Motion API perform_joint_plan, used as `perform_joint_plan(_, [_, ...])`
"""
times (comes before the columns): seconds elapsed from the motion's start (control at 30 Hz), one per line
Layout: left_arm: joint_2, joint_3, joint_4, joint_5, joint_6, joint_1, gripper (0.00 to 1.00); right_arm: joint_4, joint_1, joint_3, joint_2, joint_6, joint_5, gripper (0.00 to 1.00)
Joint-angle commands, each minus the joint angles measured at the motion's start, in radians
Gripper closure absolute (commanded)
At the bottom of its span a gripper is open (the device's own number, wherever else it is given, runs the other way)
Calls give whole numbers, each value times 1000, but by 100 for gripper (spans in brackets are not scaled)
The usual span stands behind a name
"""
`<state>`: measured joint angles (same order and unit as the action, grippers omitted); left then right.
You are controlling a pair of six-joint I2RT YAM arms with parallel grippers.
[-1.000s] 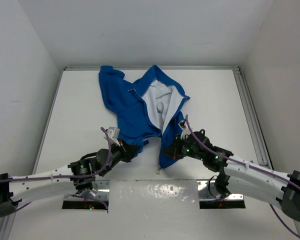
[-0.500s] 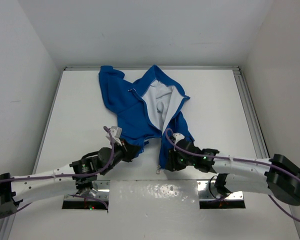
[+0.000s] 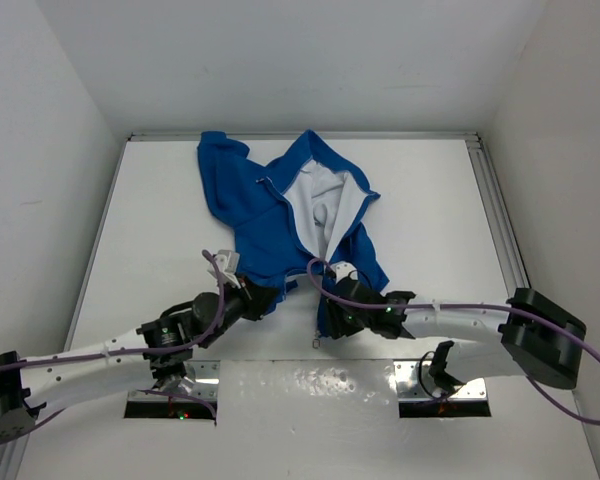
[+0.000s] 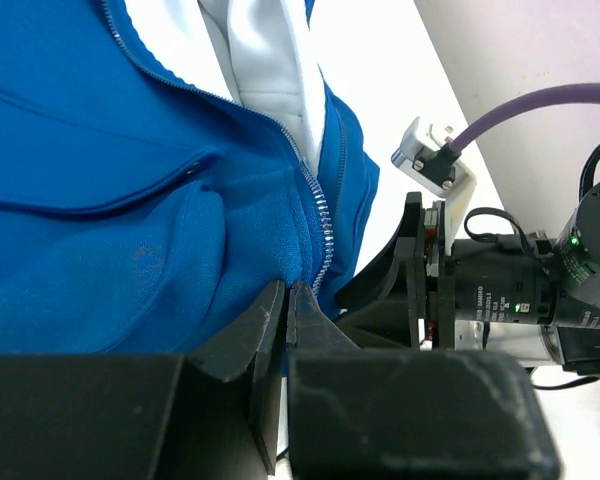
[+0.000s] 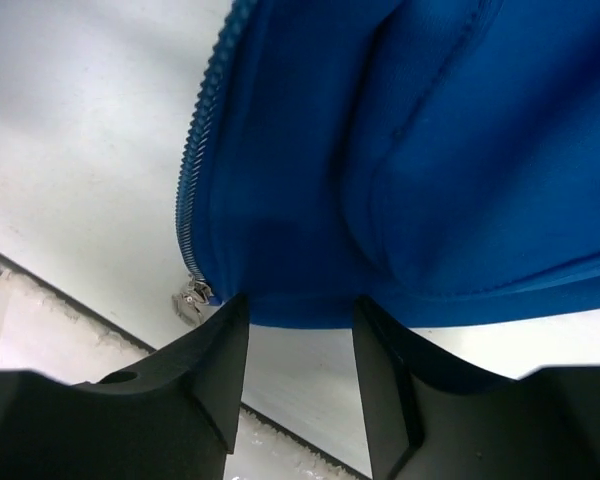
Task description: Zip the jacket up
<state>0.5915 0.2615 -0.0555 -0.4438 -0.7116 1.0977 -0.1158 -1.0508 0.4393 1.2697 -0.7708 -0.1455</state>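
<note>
The zipper slider (image 5: 190, 300) needs to stay free to zip up the jacket, so next my right gripper should grip the jacket's bottom hem (image 5: 288, 311) just beside it.
The bright blue jacket (image 3: 270, 215) lies open on the white table, its white lining (image 3: 315, 200) showing. My left gripper (image 3: 268, 300) is shut on the bottom hem of the left front panel; blue fabric (image 4: 130, 200) is pinched between its tips (image 4: 288, 292) beside the silver zipper teeth (image 4: 318, 225). My right gripper (image 3: 330, 322) stands open at the bottom hem of the right panel (image 5: 430, 150). The hem edge sits between its fingertips (image 5: 298, 312), unclamped. The zipper slider (image 5: 190, 300) lies on the table just left of its left finger (image 5: 215, 350).
A metal rail (image 3: 500, 230) runs along the table's right side and white walls close in on three sides. A shiny plate (image 3: 310, 385) lies at the near edge between the arm bases. The right arm's wrist (image 4: 500, 290) is close to my left gripper.
The right gripper has opened from shut and slid down and left to the right panel's bottom hem, its arm now lying flatter along the near edge. The left arm has held its grip.
</note>
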Motion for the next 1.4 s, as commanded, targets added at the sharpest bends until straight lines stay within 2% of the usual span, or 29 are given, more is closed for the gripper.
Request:
perform_joint_plan(0.0, [-21,-11,-9,-1,1,-16,100,8,-9,67,23,37,-48,54])
perform_joint_plan(0.57, [-65,-51,14,7,-12,-52,100,-5,-37,82,138,22,-62,53])
perform_joint_plan(0.77, [-78,-54,31,-6,-22,-53,100,-82,-63,124,212,22,-156,54])
perform_joint_plan(1.03, [-114,-47,112,-38,-42,-55,100,-163,-101,160,266,-18,-255,68])
perform_joint_plan(1.17, [-143,-47,141,-52,-43,-55,100,-140,-109,145,273,-39,-243,76])
perform_joint_plan(1.27, [-147,-38,149,-49,-42,-55,100,-113,-110,135,237,-61,-235,92])
perform_joint_plan(1.37, [-137,-36,145,-38,-42,-55,100,-58,-110,118,172,-62,-212,100])
